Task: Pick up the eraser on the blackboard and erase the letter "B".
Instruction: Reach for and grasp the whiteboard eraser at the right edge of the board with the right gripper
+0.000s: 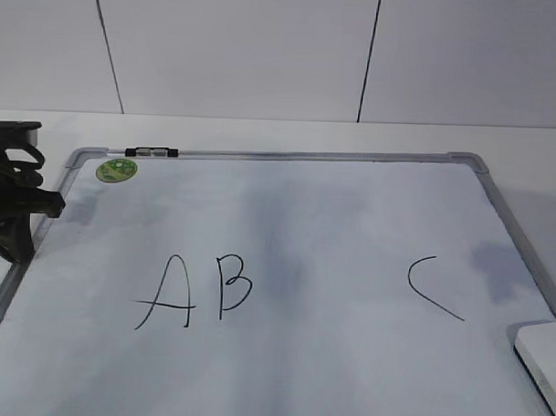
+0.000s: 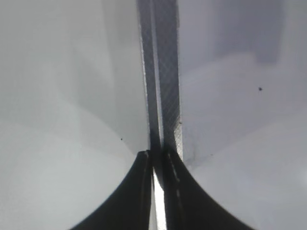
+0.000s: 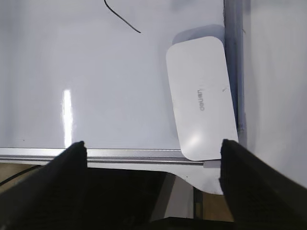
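Observation:
My right gripper grabs the white eraser (image 1: 542, 363) by its two long sides next, to wipe away the letter "B".
The blackboard (image 1: 285, 254) is a white board with a silver frame, lying flat on the table. The black letter "B" (image 1: 234, 285) stands left of centre, between an "A" (image 1: 170, 294) and a "C" (image 1: 431, 286). The white eraser (image 1: 542, 363) lies flat at the board's near right corner; in the right wrist view (image 3: 201, 96) it is beside the right frame. My right gripper (image 3: 153, 146) is open and empty over the board's near edge, with the eraser's near end just inside the right finger. My left gripper (image 2: 156, 154) is shut and empty over the board's left frame (image 2: 163, 72).
A round green sticker (image 1: 116, 170) sits at the board's far left corner, with a small black-and-white clip (image 1: 152, 152) on the far frame. The left arm (image 1: 13, 199) is at the board's left edge. The table's front edge (image 3: 120, 165) lies just below the board's near frame.

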Motion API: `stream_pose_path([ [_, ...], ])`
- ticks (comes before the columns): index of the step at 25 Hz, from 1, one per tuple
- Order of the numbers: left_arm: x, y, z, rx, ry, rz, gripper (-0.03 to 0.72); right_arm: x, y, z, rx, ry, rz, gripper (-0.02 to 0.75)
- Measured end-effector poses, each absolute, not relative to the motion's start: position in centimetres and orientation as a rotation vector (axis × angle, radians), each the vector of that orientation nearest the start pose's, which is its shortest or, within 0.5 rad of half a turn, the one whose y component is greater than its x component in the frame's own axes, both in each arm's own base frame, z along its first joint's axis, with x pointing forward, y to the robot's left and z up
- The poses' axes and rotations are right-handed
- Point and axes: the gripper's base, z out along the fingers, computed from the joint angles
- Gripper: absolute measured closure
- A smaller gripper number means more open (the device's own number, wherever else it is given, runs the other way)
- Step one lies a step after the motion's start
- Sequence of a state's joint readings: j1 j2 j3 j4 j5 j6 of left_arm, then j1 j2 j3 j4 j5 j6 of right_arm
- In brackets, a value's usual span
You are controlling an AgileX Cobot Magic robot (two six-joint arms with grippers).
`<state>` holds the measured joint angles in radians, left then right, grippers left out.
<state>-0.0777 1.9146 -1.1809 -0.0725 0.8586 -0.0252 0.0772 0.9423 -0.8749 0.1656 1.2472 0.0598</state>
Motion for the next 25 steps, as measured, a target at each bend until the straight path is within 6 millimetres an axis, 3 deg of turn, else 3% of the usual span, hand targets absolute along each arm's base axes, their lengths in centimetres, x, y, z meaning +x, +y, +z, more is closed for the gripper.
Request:
stream_pose_path([
  [7, 34.9, -3.2, 15.2, 0.011, 3.082, -0.092, 0.668, 13.9, 1.9, 27.6, -0.079, 2.935, 0.153, 0.058],
  [10, 34.9, -3.2, 15.2, 0.011, 3.083, -0.092, 0.668, 14.0, 1.7, 26.5, -0.101, 2.913, 0.109, 0.058],
  [16, 34.9, -3.2, 15.2, 0.009, 3.083, -0.094, 0.668, 16.0, 1.6, 25.2, -0.107, 2.887, 0.081, 0.058],
  [25, 34.9, -3.2, 15.2, 0.009, 3.085, -0.094, 0.669, 18.8, 1.7, 22.0, -0.136, 3.001, 0.054, 0.058],
])
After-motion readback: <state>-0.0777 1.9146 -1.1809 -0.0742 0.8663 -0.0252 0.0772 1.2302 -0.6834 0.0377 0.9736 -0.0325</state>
